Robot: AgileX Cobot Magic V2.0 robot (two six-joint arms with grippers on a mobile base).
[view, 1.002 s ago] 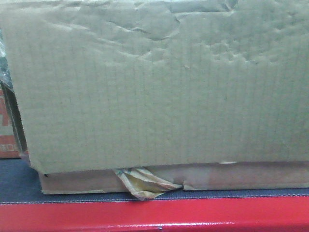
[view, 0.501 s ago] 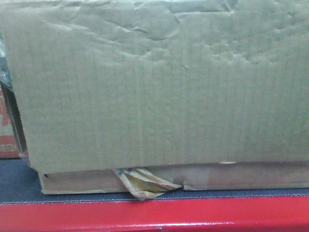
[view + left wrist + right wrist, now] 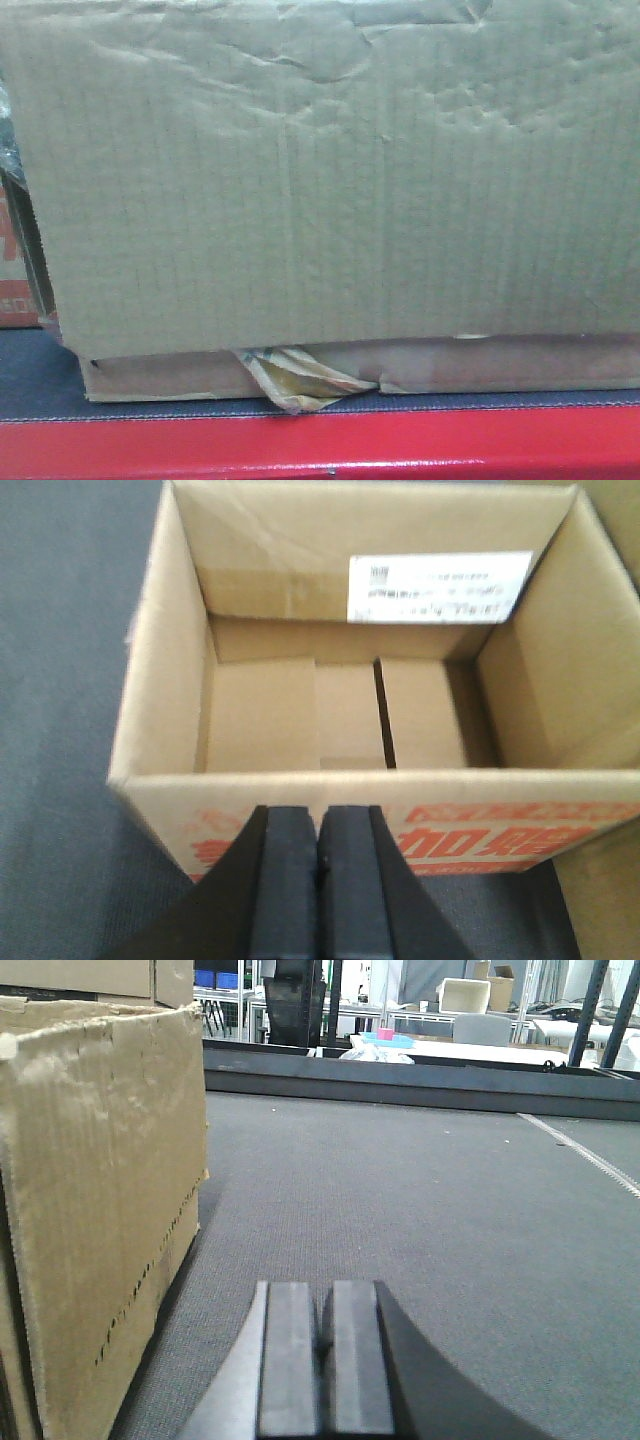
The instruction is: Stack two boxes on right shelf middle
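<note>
The robot needs to grab the open carton [image 3: 350, 710] next with its left gripper, by its side adjoining the white-labelled side [image 3: 150, 680], so that the boxes can be stacked.
A large brown cardboard box [image 3: 320, 180] with a creased face fills the front view. A twisted scrap of yellowish tape [image 3: 300, 378] hangs at its lower edge, above a lower strip of cardboard [image 3: 480, 365]. In the left wrist view an open-topped carton [image 3: 160, 700] with a white label [image 3: 440, 586] and red print stands on dark grey matting. My left gripper [image 3: 319, 820] is shut and empty, just before its near wall. My right gripper [image 3: 325, 1295] is shut and empty, low over grey matting. A brown carton [image 3: 100, 1190] stands to its left. Metal shelving is in the background of the right wrist view.
A red rail [image 3: 320, 445] runs along the bottom of the front view under a dark grey mat [image 3: 35, 370]. A red-printed carton [image 3: 12, 290] shows at the left edge. Beyond the mat's raised far edge [image 3: 400, 1072] are blue bins [image 3: 215, 978] and a white bin [image 3: 462, 995].
</note>
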